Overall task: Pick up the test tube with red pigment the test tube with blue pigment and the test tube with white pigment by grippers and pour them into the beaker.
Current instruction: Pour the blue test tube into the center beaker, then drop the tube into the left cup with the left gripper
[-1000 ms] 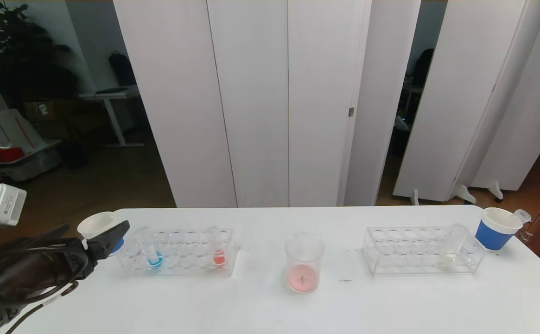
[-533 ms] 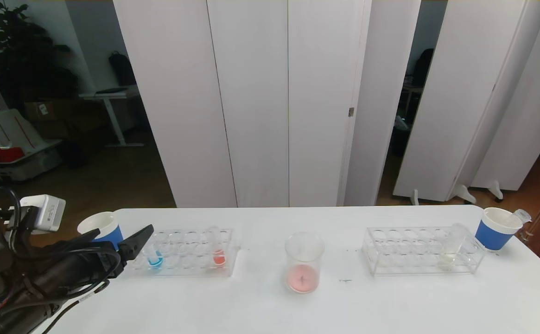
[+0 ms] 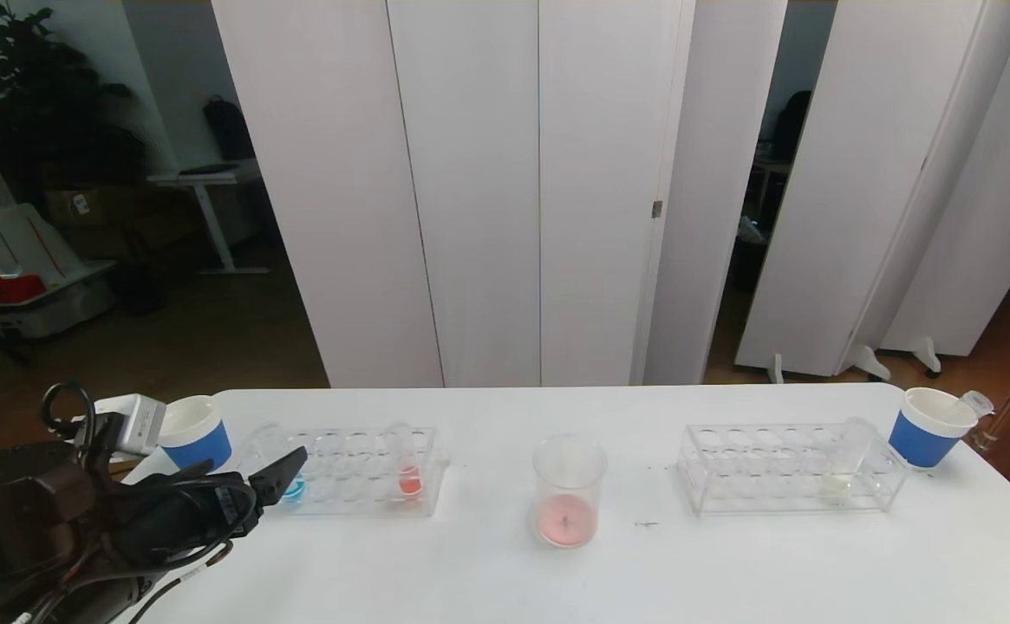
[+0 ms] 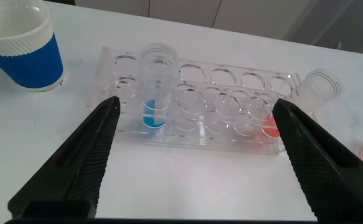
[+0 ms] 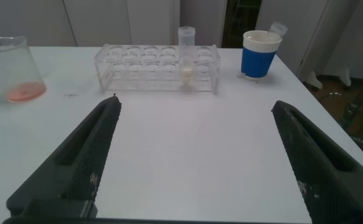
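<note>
The left gripper grabs the blue test tube by its upper end below its rim (image 4: 158, 76) next, since the clear rack closes around the tube's lower half.
The test tube with blue pigment (image 3: 293, 490) (image 4: 155, 93) stands at the left end of the left rack (image 3: 348, 503). The test tube with red pigment (image 3: 408, 472) (image 4: 269, 126) leans at that rack's right end. My left gripper (image 3: 249, 472) (image 4: 197, 106) hovers open just in front of this rack, its fingers spanning both tubes and holding nothing. The beaker (image 3: 567, 490) (image 5: 10, 65) stands mid-table with pink liquid at its bottom. The test tube with white pigment (image 3: 843, 468) (image 5: 186, 53) sits in the right rack (image 3: 756, 498). My right gripper (image 5: 197, 104) is open and empty over bare table, out of the head view.
A blue paper cup (image 3: 197, 433) (image 4: 22, 46) stands left of the left rack, close to my left wrist. Another blue cup (image 3: 929, 426) (image 5: 259, 53) with an empty tube in it stands near the table's far right corner.
My left arm has swung right and lower, from beside the left cup to the front of the left rack; one fingertip now partly covers the blue tube in the head view.
</note>
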`<state>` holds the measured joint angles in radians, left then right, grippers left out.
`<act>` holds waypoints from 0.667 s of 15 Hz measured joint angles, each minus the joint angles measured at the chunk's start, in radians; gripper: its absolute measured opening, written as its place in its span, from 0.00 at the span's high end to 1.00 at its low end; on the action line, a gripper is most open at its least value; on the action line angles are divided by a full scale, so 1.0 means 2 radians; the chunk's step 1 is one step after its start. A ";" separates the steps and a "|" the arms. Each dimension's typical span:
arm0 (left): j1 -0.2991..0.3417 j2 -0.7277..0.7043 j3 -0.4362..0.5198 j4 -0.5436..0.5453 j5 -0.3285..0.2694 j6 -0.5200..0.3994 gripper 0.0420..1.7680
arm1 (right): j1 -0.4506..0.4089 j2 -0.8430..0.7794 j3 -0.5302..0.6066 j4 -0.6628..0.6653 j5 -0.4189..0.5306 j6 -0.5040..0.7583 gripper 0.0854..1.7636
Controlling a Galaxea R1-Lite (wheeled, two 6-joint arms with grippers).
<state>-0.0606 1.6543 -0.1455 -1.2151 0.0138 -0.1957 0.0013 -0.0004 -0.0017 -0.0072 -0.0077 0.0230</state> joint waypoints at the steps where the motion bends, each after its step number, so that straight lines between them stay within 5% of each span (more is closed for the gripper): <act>1: 0.001 0.010 0.000 -0.009 0.000 -0.003 0.01 | 0.000 0.000 0.000 0.000 0.000 0.000 0.01; 10: 0.010 0.141 0.005 -0.164 0.023 -0.005 0.01 | 0.000 0.000 0.000 0.000 0.000 0.000 0.01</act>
<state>-0.0404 1.9357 -0.1347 -1.5436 0.0604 -0.2049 0.0013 -0.0004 -0.0017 -0.0072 -0.0072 0.0230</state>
